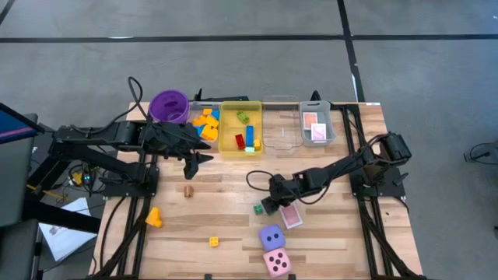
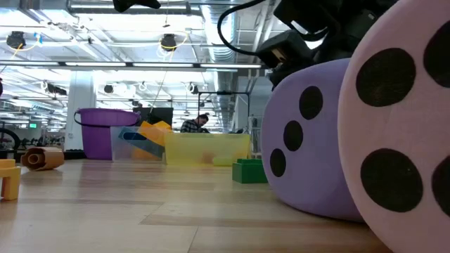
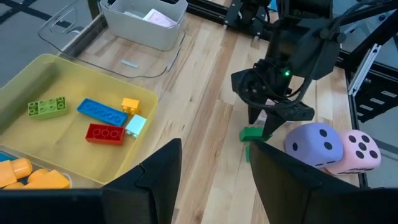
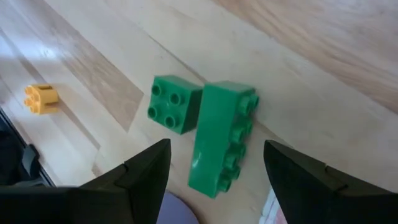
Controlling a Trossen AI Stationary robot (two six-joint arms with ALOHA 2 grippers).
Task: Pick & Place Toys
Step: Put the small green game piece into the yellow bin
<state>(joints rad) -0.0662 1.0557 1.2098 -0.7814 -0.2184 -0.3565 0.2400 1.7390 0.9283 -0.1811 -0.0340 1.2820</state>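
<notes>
The right gripper's fingers are still just above the long green brick [image 4: 219, 138], one on either side of it in the right wrist view. They would miss it if they closed now, so the right gripper should first shift about 4 cm level and lower about 1 cm.
Two green bricks lie side by side on the table: a small square one [image 4: 174, 103] and a long one [image 4: 222, 140] on its side. They also show in the high view [image 1: 257, 208]. My right gripper [image 4: 216, 148] is open just above them, one finger on either side of the long brick, touching nothing; it also shows in the high view [image 1: 268, 204]. My left gripper [image 1: 204, 159] is open and empty, hovering in front of the yellow tray [image 1: 226, 144]. A pink-backed card [image 1: 291, 216], a purple die [image 1: 271, 237] and a pink die [image 1: 276, 262] lie near the right gripper.
Along the far edge stand a purple cup [image 1: 169, 106], a clear tray of orange bricks [image 1: 204, 124], the yellow tray with several bricks, an empty clear tray [image 1: 282, 134] and a tray of cards [image 1: 317, 128]. A yellow brick [image 1: 213, 242], an orange piece [image 1: 153, 218] and a brown piece [image 1: 188, 190] lie loose.
</notes>
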